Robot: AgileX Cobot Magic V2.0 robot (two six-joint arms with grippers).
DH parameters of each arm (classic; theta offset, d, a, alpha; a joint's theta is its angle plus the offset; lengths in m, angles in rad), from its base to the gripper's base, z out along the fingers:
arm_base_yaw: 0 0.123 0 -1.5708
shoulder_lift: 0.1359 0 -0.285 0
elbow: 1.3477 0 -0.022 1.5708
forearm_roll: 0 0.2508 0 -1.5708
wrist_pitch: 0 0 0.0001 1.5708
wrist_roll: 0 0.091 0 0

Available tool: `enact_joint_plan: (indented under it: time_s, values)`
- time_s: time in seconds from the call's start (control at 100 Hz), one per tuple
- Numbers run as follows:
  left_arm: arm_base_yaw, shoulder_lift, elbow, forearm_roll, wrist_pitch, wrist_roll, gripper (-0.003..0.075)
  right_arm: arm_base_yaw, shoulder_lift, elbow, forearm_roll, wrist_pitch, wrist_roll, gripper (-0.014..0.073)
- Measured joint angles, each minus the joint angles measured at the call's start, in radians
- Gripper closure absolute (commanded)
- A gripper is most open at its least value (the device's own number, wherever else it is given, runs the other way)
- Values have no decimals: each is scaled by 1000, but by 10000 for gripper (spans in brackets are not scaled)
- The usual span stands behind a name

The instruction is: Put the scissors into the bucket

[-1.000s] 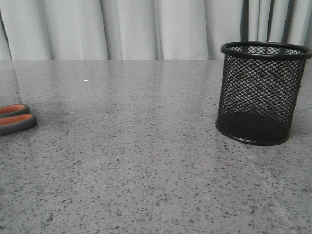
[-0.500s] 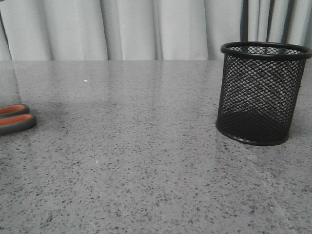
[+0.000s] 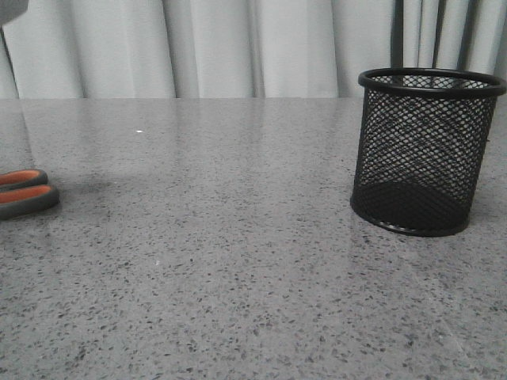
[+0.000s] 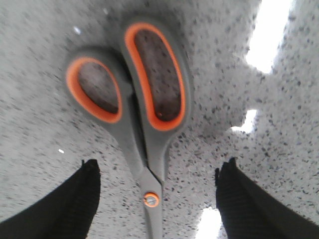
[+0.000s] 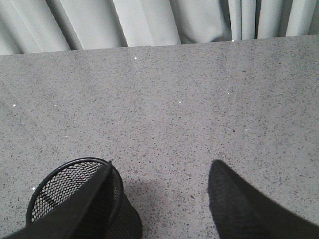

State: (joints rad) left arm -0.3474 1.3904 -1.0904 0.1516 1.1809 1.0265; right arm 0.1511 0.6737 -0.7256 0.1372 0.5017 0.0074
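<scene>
My left fingers are above the scissors' grey handles in the left wrist view and would miss now, so they need to first lower.
The scissors lie flat on the grey speckled table, dark grey handles lined in orange, orange pivot spot between my fingers. In the front view only their handle loops show at the far left edge. My left gripper hangs above them, open, one finger on each side of the pivot, touching nothing. The black wire-mesh bucket stands upright at the right, empty. My right gripper is open and empty above the table; the bucket sits under its one finger. Neither gripper's fingers show in the front view.
The grey speckled table runs to a far edge with pale curtains behind it. A blurred grey part pokes in at the front view's top left corner.
In the front view a blurred grey part has come in at the top left corner. Scissors and bucket have not moved.
</scene>
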Motion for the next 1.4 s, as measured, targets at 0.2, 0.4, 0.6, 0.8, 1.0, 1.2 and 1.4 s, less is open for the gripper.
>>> enact_joint_plan:
  time_s: [0.2, 0.4, 0.6, 0.8, 1.0, 1.2, 1.4]
  values:
    - [44, 11, 25, -12, -65, 12, 269, 0, 0, 0, 0, 0, 0, 215]
    - [66, 57, 25, -75, -92, 56, 302, 0, 0, 0, 0, 0, 0, 215]
    - [74, 104, 23, -132, -90, 106, 302, 0, 0, 0, 0, 11, 0, 215]
    - [89, 131, 11, -152, -78, 112, 304, 0, 0, 0, 0, 14, 0, 215]
    - [115, 148, 2, -202, -55, 112, 577, 0, 0, 0, 0, 35, 0, 215]
    - [119, 149, 2, -236, -69, 112, 740, 0, 0, 0, 92, 62, -19, 215]
    - [113, 119, 14, -291, -126, 110, 740, 75, 0, -2, 468, 110, -292, 215]
